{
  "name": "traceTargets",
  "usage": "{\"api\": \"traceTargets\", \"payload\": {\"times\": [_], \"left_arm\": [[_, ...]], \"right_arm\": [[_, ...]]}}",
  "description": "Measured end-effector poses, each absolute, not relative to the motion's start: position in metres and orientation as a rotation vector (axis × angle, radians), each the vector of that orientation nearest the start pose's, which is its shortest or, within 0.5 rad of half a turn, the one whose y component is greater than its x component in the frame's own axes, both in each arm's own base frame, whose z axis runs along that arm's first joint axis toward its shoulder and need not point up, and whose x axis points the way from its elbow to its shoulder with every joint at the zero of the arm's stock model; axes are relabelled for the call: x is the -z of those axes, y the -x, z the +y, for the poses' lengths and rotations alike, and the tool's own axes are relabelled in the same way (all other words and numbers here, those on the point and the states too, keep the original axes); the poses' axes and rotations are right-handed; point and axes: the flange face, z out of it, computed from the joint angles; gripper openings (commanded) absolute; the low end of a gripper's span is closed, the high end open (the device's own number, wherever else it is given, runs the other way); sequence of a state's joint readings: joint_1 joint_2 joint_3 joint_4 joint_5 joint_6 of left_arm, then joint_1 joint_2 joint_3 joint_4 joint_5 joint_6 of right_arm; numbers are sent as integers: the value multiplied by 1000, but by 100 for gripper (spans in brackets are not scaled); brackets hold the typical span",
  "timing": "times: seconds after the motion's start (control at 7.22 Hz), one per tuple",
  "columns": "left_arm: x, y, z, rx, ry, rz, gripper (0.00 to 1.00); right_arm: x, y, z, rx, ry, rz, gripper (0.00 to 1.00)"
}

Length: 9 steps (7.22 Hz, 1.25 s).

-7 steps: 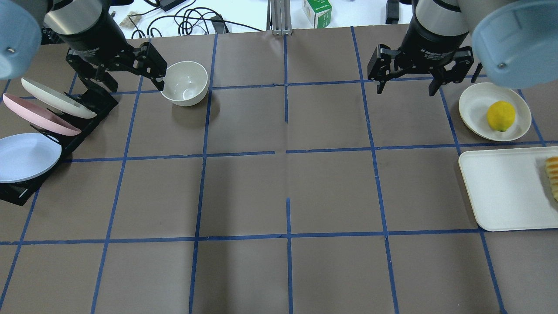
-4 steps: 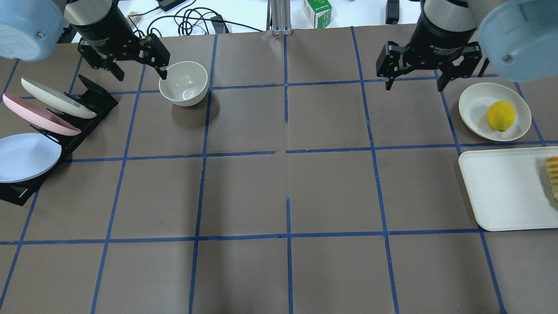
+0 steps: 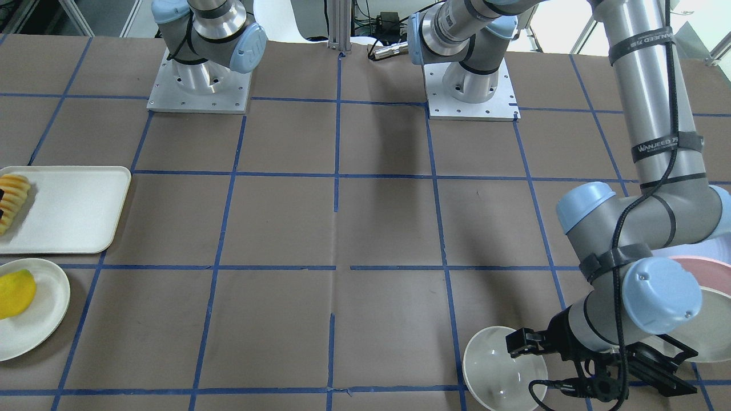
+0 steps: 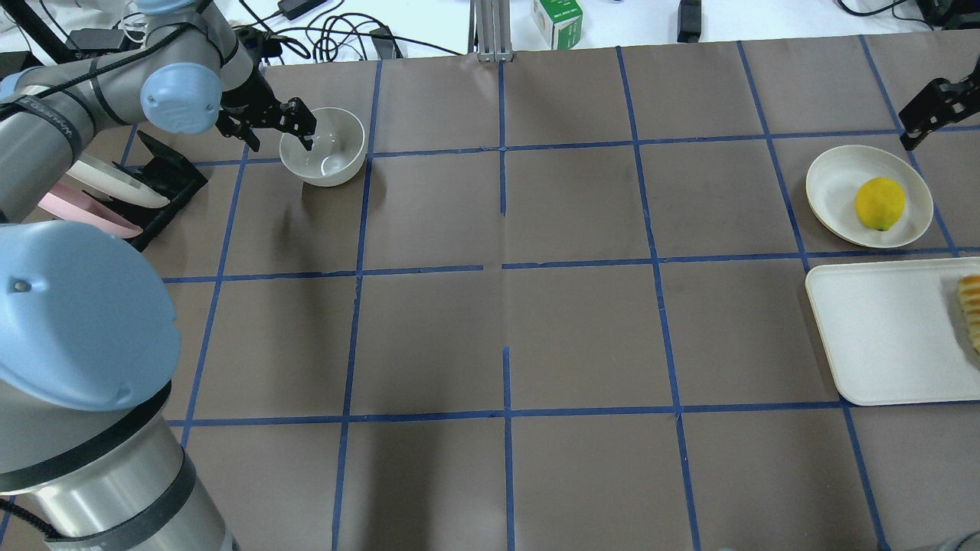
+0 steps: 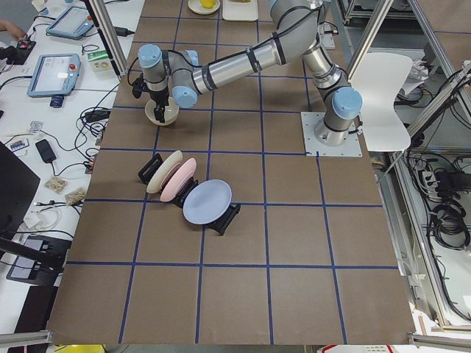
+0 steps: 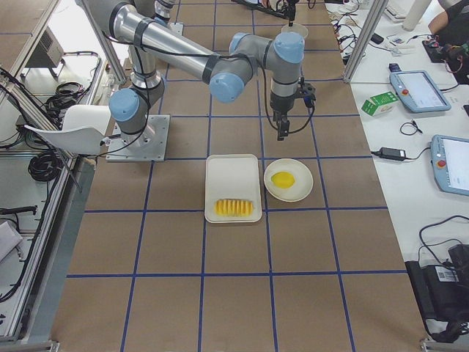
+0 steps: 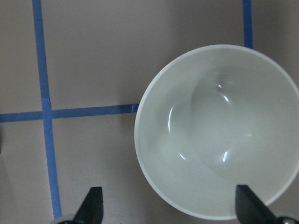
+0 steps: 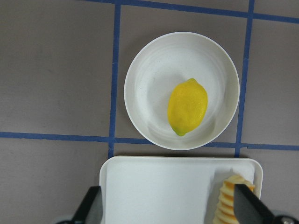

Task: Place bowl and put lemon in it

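Note:
The bowl should next be gripped by its rim (image 3: 505,329) with my left gripper. Then I can place the off-white bowl for the lemon (image 3: 15,293).
The off-white bowl (image 4: 322,145) stands upright on the table at the back left; it also shows in the left wrist view (image 7: 217,130) and the front view (image 3: 495,370). My left gripper (image 4: 279,136) is open and hangs over the bowl's left rim, one finger (image 7: 247,207) over the inside, the other (image 7: 92,206) outside. The yellow lemon (image 4: 880,203) lies on a flat off-white plate (image 4: 831,180) at the right. My right gripper (image 8: 169,207) is open and empty, above the plate's near side, with the lemon (image 8: 188,107) in view below.
A black rack (image 4: 164,180) with off-white and pink plates stands left of the bowl; a light blue plate (image 5: 207,203) sits in it too. A white tray (image 4: 880,329) with ridged sliced food (image 4: 971,306) lies beside the lemon's plate. Cables and a small box (image 4: 557,19) lie beyond the table's far edge.
My left gripper has moved right, so its fingers now straddle the bowl's left rim. My right gripper has moved right, over toward the lemon's plate. The bowl and lemon have not moved.

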State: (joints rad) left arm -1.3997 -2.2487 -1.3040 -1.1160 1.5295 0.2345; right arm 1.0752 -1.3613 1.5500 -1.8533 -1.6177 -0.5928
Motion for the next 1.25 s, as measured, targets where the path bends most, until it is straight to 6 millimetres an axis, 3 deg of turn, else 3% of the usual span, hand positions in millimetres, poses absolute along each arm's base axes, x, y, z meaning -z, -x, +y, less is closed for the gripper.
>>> {"api": "traceTargets", "payload": {"times": [0.28, 0.42, 0.55, 0.83, 0.97, 1.11, 1.25], "left_arm": [[-218, 10, -750, 94, -109, 3176, 53], [-212, 10, -751, 91, -109, 3181, 21], [-206, 9, -752, 84, -100, 3185, 0], [-205, 2, -753, 83, -67, 3191, 0], [-208, -1, -753, 91, -56, 3191, 0], [-213, -3, -753, 100, -49, 3191, 0], [-219, -3, -753, 111, -46, 3192, 0]], "right_arm": [[-390, 178, -580, 81, 216, 3211, 96], [-363, 185, -591, 64, 225, 3203, 96], [-330, 195, -604, 48, 224, 3197, 96], [-264, 224, -618, 5, 181, 3182, 96], [-242, 232, -619, -16, 163, 3169, 96], [-224, 236, -620, -35, 152, 3149, 89], [-211, 237, -622, -44, 145, 3137, 72]]}}
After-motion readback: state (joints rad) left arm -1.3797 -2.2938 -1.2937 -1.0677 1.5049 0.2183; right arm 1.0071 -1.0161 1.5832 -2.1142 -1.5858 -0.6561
